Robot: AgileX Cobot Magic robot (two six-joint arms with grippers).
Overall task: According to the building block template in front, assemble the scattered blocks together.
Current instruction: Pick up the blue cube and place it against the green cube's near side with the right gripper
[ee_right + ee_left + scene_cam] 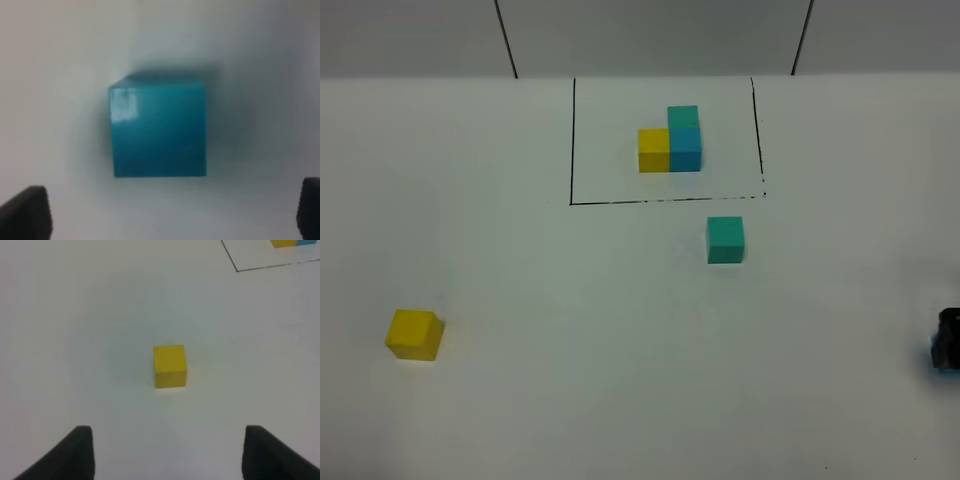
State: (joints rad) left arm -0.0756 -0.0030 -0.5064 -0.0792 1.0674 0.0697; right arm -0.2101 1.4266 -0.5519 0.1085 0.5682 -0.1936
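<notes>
My right gripper moves lower next before closing on the sky blue cube (159,131), since the fingertips stop short of the cube's sides, leaving white table visible.
The building block template (670,143) is an L of yellow, blue and teal cubes inside a black drawn rectangle at the far centre. A loose teal cube (725,240) sits just in front of the rectangle. A loose yellow cube (415,334) lies at the near left. It also shows in the left wrist view (170,366), ahead of my open, empty left gripper (170,455). My right gripper (948,340) is at the right edge. In the right wrist view it (165,215) is open over a sky blue cube (159,131), close and blurred, not touching it.
The white table (570,330) carries the black rectangle line (660,200), whose corner also shows in the left wrist view (260,266). Two dark seams run down the grey back wall (505,40). The left arm does not show in the exterior view.
</notes>
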